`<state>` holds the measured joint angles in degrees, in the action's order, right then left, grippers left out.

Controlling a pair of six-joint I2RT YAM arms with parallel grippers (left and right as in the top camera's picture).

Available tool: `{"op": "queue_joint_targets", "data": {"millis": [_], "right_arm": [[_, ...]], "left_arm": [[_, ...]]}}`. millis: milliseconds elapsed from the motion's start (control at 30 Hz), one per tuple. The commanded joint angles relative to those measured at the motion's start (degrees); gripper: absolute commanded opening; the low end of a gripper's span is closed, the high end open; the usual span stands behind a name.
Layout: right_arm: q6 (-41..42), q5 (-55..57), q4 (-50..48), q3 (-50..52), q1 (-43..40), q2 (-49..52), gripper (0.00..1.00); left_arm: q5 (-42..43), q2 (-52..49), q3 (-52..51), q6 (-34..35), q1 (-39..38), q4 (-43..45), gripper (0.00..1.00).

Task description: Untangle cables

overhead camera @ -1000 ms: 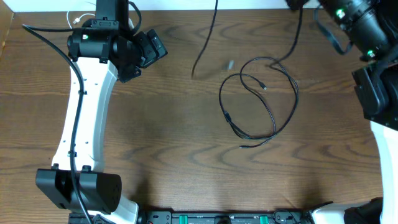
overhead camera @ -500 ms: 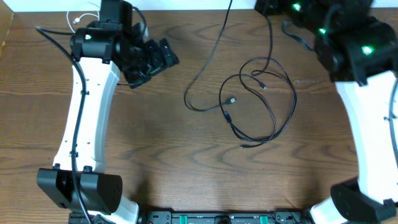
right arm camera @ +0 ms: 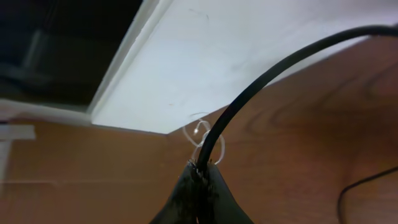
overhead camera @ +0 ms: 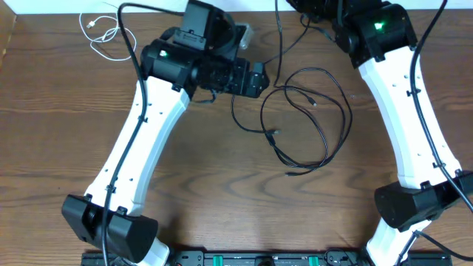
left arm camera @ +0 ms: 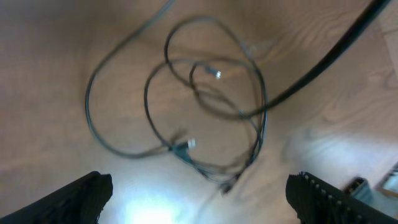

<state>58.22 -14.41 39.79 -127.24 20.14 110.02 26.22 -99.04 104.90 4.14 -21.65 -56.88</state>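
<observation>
My left gripper grabs the black cable's raised strand (overhead camera: 280,53) (left arm camera: 314,71) next, to draw it free from the looped tangle.
Two black cables lie looped over each other on the wooden table (overhead camera: 185,185), right of centre. One forms a big loop (overhead camera: 347,111). A strand of the other (overhead camera: 235,114) rises toward the back edge. My right gripper (right arm camera: 204,171) is shut on a black cable (right arm camera: 261,78) there; in the overhead view it sits at the back edge (overhead camera: 307,9). My left gripper (overhead camera: 255,77) is open and empty, hovering left of the tangle, with the black loops (left arm camera: 205,112) below its spread fingers (left arm camera: 81,196). The white cable (overhead camera: 103,29) lies apart at the back left and also shows in the right wrist view (right arm camera: 200,132).
The table's back edge meets a white surface (right arm camera: 249,50). Thick black cords run along both arms (overhead camera: 118,170). A blurred black cord (left arm camera: 323,62) crosses the left wrist view close to the camera. Arm bases stand at the front left (overhead camera: 111,229) and front right (overhead camera: 406,203).
My left arm has swung right from the back left corner to beside the tangle. My right arm has moved left along the back edge, drawing one black strand up and left.
</observation>
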Motion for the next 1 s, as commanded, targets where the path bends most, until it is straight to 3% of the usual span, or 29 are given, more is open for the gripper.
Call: {"op": "queue_joint_targets", "data": {"millis": [0, 167, 333, 433, 567, 667, 767, 867, 967], "right_arm": [[8.5, -3.2, -0.3, -0.5, -0.2, -0.7, 0.01], [14.2, -3.7, -0.4, -0.5, -0.3, -0.7, 0.01], [15.1, -3.8, -0.5, -0.5, -0.3, -0.7, 0.01], [16.1, -3.7, -1.1, -0.5, -0.7, -0.7, 0.01], [16.8, -3.8, -2.3, -0.5, -1.6, -0.7, 0.01], [17.9, -6.0, -2.3, -0.5, -2.1, -0.7, 0.01], [18.5, -8.3, -2.3, -0.5, -2.1, -0.7, 0.01], [18.6, -8.7, -2.3, -0.5, -2.1, -0.7, 0.01], [19.6, -9.8, -2.3, -0.5, -2.1, -0.7, 0.01]], "left_arm": [[-2.3, -0.3, -0.2, -0.1, 0.2, 3.9, 0.95], [-1.0, -0.3, -0.2, 7.4, -0.2, 11.3, 0.94], [4.9, -0.3, -0.2, 7.3, -0.7, 14.0, 0.93], [6.7, -0.3, -0.2, 7.3, -0.7, 13.7, 0.87], [15.3, -0.3, -0.2, 3.0, -0.7, 14.3, 0.87], [15.1, -0.3, -0.2, 3.0, -0.7, 14.8, 0.85], [15.2, -0.3, -0.2, 3.0, -0.7, 15.5, 0.8], [15.3, -0.3, -0.2, 3.1, -1.0, 16.3, 0.67], [15.4, -0.3, -0.2, 3.2, -1.4, 16.6, 0.65]]}}
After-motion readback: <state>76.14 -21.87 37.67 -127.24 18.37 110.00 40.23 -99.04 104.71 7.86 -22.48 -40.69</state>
